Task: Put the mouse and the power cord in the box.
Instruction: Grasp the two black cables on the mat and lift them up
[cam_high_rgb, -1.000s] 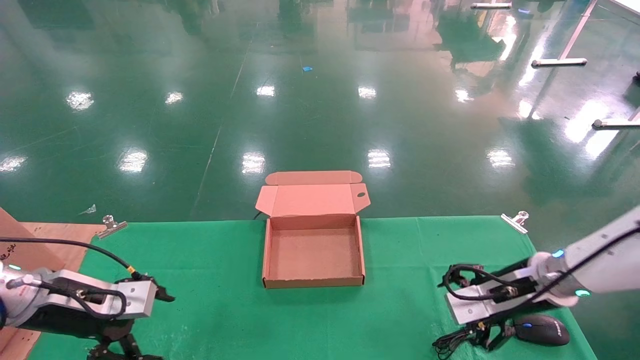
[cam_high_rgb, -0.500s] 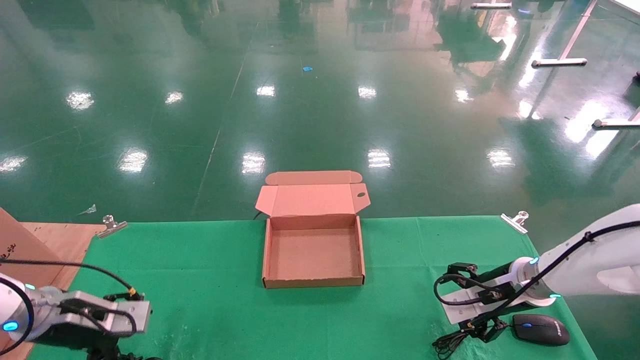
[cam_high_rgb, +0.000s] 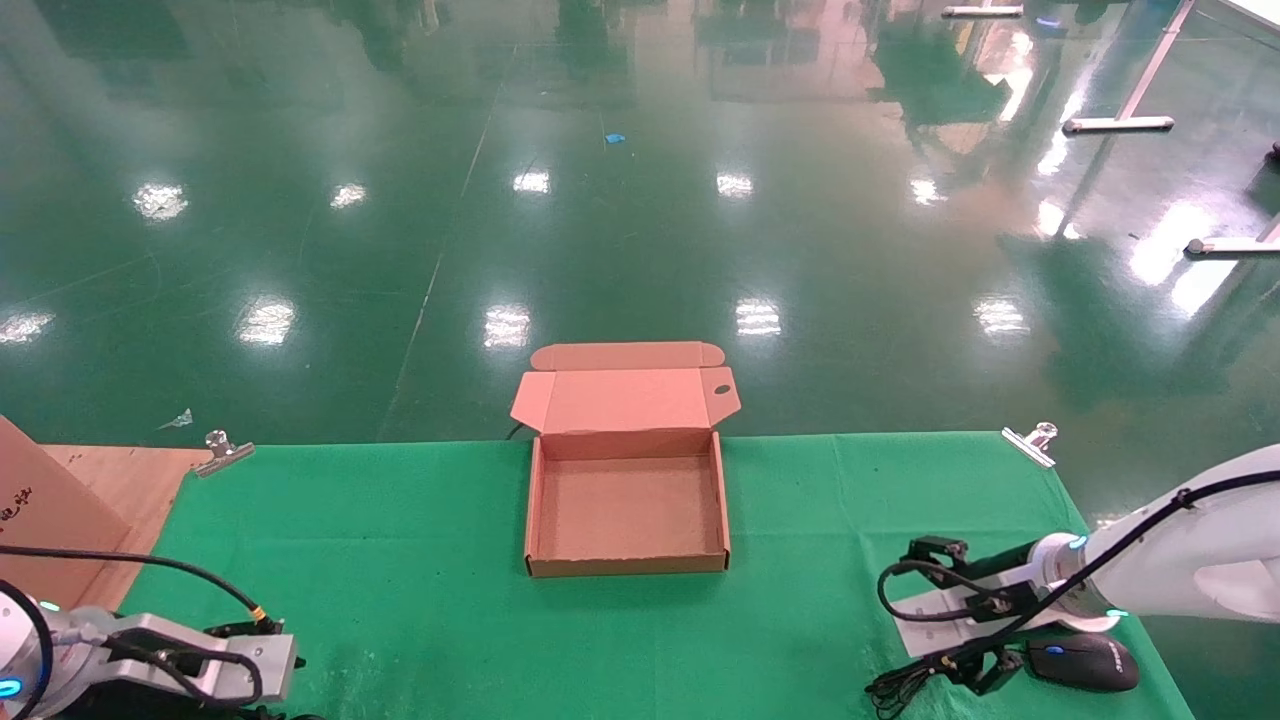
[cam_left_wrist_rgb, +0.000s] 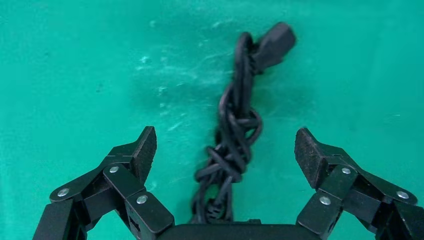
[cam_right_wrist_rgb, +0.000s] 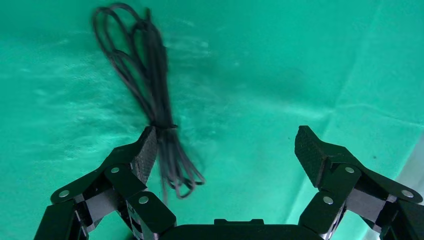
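Note:
My right gripper should next grab the bundled mouse cable by its narrow tied middle, since the cable's slack loops spread out at both ends of the bundle.
The box lies open mid-table, lid folded back, with nothing inside. The mouse rests near the front right corner, and its thin bundled cable lies to its left. My right gripper hangs open just above the cloth, the cable bundle next to one finger. The knotted power cord lies on the cloth with its plug pointing away. My left gripper is open astride the cord, at the front left corner; the head view shows its silver body but little of its fingers.
Green cloth covers the table, held by metal clips at the far corners. A brown board stands at the left beside bare wood. Beyond the far edge is glossy green floor.
My left arm has drawn back toward the front left corner and dropped lower in view. My right arm has sunk and swung slightly nearer the mouse cable.

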